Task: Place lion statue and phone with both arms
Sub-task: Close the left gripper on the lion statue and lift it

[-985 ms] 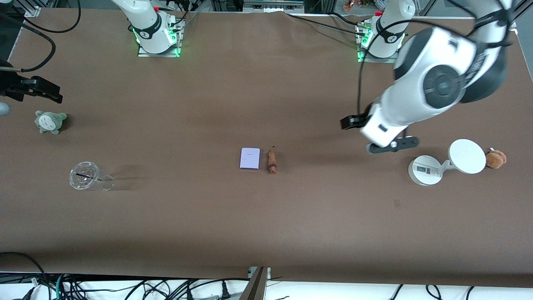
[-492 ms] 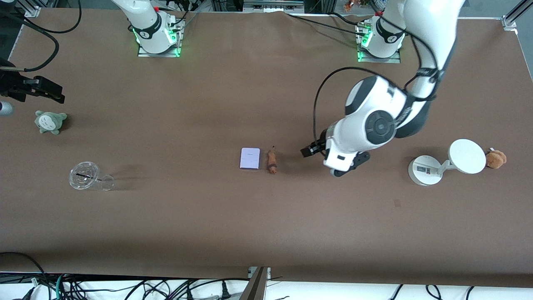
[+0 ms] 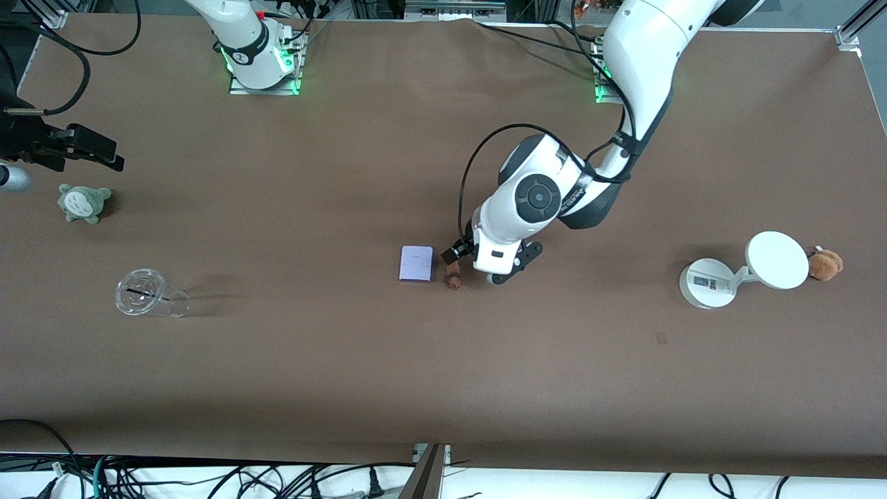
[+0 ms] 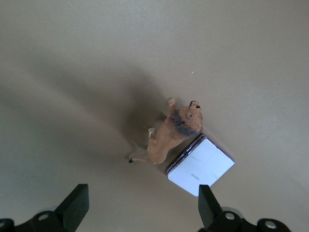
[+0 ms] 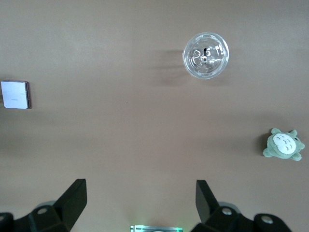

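Observation:
My left gripper is to place the lion statue, so next it needs to grab the lion statue by its body (image 4: 166, 136).
The lion statue (image 3: 454, 280) (image 4: 174, 133) stands on its feet mid-table, a small gap away from the pale lavender phone (image 3: 416, 263) (image 4: 202, 166) (image 5: 15, 94) that lies flat beside it. My left gripper (image 3: 485, 267) (image 4: 143, 209) hangs low over the table right by the lion, on the side toward the left arm's end, and its hand covers part of the statue in the front view. It is open and empty, and the lion and phone lie just past its fingertips (image 4: 77, 203). My right gripper (image 3: 62, 145) (image 5: 140, 203) waits open and empty, high over the right arm's end of the table.
A clear plastic cup (image 3: 149, 294) (image 5: 206, 55) stands upright near a grey-green plush (image 3: 84, 202) (image 5: 284, 145) at the right arm's end. A white stand with a disc (image 3: 741, 270) and a brown plush (image 3: 824, 264) sit at the left arm's end.
My left arm has swung from above the white stand to the middle of the table and come down beside the lion. The right gripper has shifted only slightly.

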Action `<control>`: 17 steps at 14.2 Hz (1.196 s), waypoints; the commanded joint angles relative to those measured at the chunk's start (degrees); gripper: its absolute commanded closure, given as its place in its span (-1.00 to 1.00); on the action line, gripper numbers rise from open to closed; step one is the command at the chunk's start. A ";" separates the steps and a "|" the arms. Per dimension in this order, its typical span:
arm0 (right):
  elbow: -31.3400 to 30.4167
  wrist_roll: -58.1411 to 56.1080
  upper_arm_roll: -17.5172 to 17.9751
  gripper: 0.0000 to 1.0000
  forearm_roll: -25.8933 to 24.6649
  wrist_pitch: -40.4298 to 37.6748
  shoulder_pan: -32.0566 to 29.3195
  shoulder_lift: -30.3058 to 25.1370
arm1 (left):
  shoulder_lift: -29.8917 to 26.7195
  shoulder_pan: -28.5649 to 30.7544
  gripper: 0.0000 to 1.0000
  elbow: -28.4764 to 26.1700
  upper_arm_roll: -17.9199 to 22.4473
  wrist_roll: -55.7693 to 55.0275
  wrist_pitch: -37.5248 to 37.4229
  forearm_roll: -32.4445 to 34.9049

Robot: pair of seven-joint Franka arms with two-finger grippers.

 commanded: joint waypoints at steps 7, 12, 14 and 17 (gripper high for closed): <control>0.43 -2.19 0.48 -1.00 0.38 -0.92 0.83 4.69 | 11.38 -11.49 -1.00 13.72 8.15 2.66 1.39 14.14; 0.43 -2.02 0.40 -1.00 -0.15 -0.75 3.99 7.77 | 12.62 -12.28 -0.86 13.64 8.24 6.71 3.41 15.49; 0.16 -1.31 0.40 -1.00 -0.15 -0.49 5.14 9.26 | 12.62 -12.11 0.37 13.29 8.24 10.75 3.41 15.58; 0.25 -1.22 0.40 -1.00 -0.06 1.88 6.01 11.63 | 12.62 -11.67 1.00 13.21 8.24 13.22 3.41 15.58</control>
